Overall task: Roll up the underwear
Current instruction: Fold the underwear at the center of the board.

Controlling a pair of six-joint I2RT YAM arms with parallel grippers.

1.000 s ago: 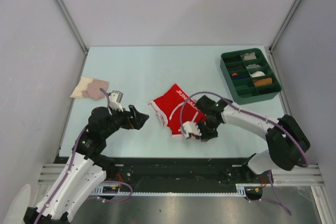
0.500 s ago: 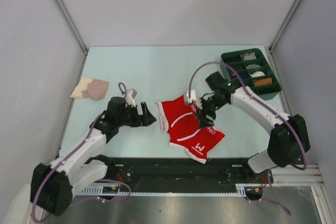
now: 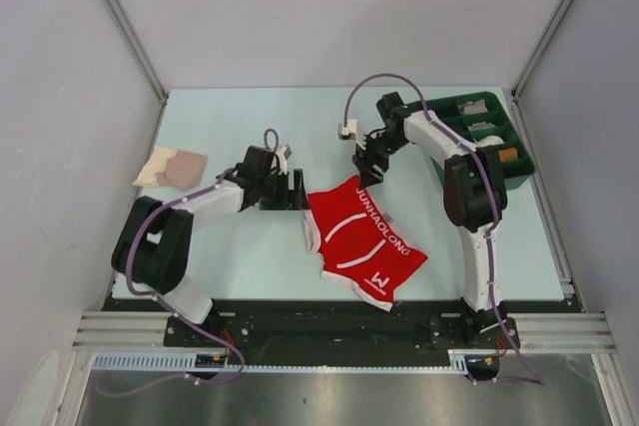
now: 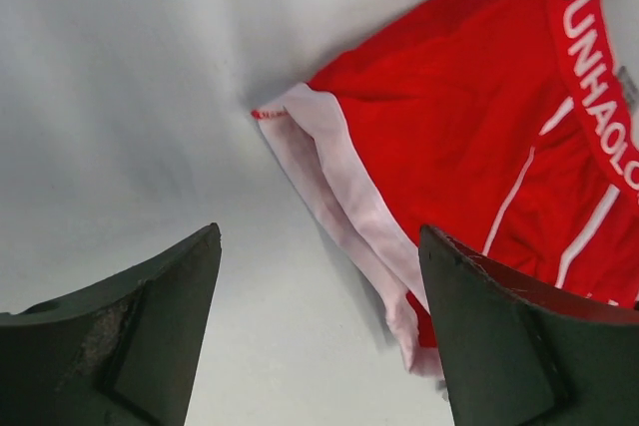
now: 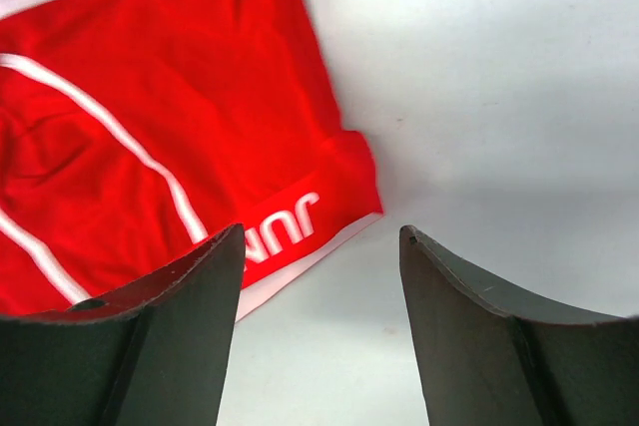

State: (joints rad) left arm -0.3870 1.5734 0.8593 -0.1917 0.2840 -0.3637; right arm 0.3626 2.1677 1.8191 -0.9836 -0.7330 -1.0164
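Observation:
My right gripper grabs the underwear's far waistband corner (image 3: 355,184) (image 5: 354,193) next, opposite my left gripper's corner, to spread the underwear straight for rolling.
The red underwear (image 3: 361,238) lies spread flat near the table's front middle, its lettered waistband running diagonally. My left gripper (image 3: 298,192) stands open at its left corner. In the left wrist view the white trim edge (image 4: 344,187) runs down toward the right finger (image 4: 519,346), and the gap of the left gripper (image 4: 319,232) holds nothing. My right gripper (image 3: 363,171) stands open just past the far corner. In the right wrist view the underwear's waistband end (image 5: 285,221) lies between the fingertips.
A green compartment bin (image 3: 433,137) with small items stands at the back right, close behind the right arm. A folded beige-and-pink cloth (image 3: 172,167) lies at the left edge. Grey walls and metal posts close in the table on three sides.
My right gripper opened, let go of the underwear and moved from the front to the far corner. The underwear now lies spread out. My left gripper moved right to its left corner.

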